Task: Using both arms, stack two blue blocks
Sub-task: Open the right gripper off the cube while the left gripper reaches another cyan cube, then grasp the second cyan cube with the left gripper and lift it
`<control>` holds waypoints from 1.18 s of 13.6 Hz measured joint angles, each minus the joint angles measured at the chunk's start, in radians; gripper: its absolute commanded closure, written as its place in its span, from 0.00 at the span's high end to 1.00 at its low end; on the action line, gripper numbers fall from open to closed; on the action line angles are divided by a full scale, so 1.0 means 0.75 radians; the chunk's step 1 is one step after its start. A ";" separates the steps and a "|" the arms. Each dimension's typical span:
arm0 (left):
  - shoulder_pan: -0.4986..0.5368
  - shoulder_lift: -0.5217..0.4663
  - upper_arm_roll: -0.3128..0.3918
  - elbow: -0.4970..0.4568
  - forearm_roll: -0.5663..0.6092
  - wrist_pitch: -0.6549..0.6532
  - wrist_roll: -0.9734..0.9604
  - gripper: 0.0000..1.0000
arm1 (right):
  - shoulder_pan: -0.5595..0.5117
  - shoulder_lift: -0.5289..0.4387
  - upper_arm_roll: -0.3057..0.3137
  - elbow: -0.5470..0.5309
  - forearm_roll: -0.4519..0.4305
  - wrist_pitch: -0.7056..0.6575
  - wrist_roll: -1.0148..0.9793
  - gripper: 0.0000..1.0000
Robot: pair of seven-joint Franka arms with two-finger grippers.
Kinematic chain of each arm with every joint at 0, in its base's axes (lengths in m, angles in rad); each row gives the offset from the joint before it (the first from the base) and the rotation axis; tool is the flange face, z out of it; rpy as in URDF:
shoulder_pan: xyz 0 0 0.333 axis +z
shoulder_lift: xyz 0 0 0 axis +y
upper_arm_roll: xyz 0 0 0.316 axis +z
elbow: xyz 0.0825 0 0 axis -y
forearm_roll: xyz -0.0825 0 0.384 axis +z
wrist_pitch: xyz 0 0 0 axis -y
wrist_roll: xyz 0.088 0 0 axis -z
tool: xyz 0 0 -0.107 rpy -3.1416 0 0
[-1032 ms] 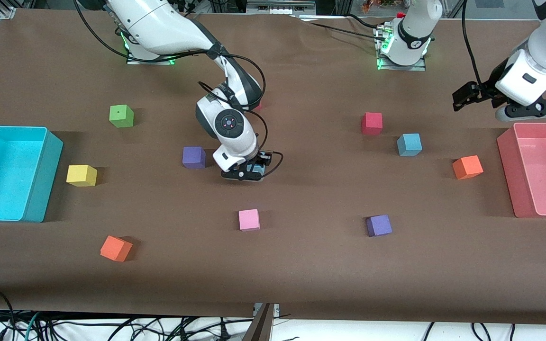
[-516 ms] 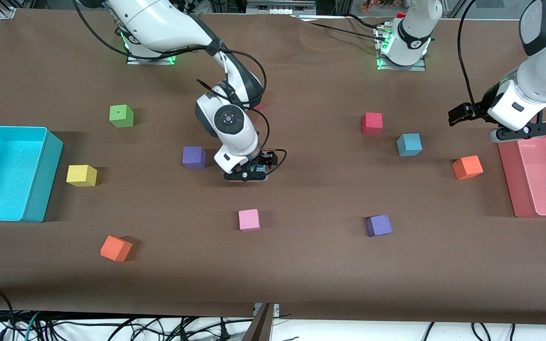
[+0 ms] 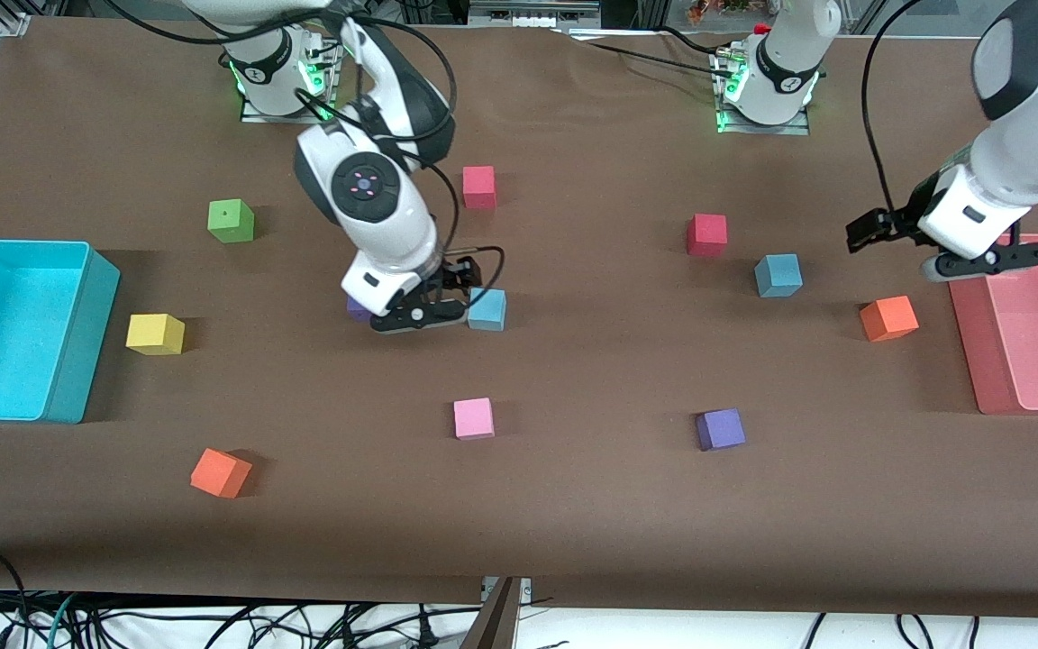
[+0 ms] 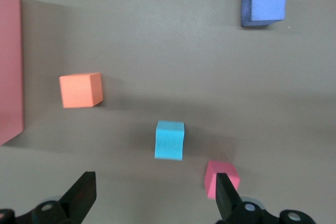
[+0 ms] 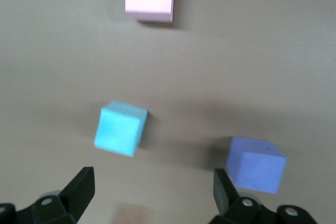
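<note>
The second blue block should be stacked on the other blue block (image 3: 488, 310), so my left gripper should grab it by its opposite sides next.
One blue block (image 3: 487, 309) lies on the brown table near the middle; it also shows in the right wrist view (image 5: 119, 128). My right gripper (image 3: 418, 315) hangs open and empty just beside it, toward the right arm's end, its jaws wide apart in the right wrist view (image 5: 152, 192). The second blue block (image 3: 778, 275) lies toward the left arm's end and shows in the left wrist view (image 4: 169, 140). My left gripper (image 3: 980, 261) is open and empty in the air by the pink bin's edge, its jaws wide apart in its own view (image 4: 152, 195).
A purple cube (image 3: 359, 309) is partly hidden by the right hand. Red cubes (image 3: 707, 234) (image 3: 479, 187), orange cubes (image 3: 888, 317) (image 3: 221, 472), a pink cube (image 3: 473, 418), a purple cube (image 3: 721, 429), yellow (image 3: 155, 333) and green (image 3: 231, 221) cubes lie around. A turquoise bin (image 3: 77, 361) and pink bin (image 3: 969, 342) stand at the ends.
My right gripper has risen off the blue block and shifted toward the right arm's end, leaving the block uncovered on the table. My left gripper has come lower, staying near the pink bin.
</note>
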 measured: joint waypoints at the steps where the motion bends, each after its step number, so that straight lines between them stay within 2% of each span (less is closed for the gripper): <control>1: 0.001 0.011 0.000 -0.091 0.000 0.112 0.000 1.00 | -0.025 -0.040 -0.001 -0.064 0.075 -0.003 -0.149 1.00; 4: 0.002 0.057 0.000 -0.340 0.000 0.442 0.006 1.00 | -0.076 -0.122 -0.003 -0.276 0.321 0.089 -0.544 1.00; 7: 0.004 0.120 0.000 -0.499 0.000 0.675 0.030 1.00 | -0.072 -0.136 0.003 -0.458 0.575 0.411 -0.842 1.00; 10: 0.004 0.198 0.000 -0.523 0.000 0.744 0.034 1.00 | -0.054 -0.109 0.007 -0.549 0.887 0.631 -1.152 1.00; 12: 0.003 0.245 -0.001 -0.524 0.000 0.775 0.037 1.00 | -0.053 -0.082 0.008 -0.582 1.078 0.679 -1.421 1.00; 16: 0.002 0.336 -0.005 -0.527 0.000 0.826 0.045 1.00 | -0.053 -0.026 0.007 -0.660 1.543 0.711 -2.121 1.00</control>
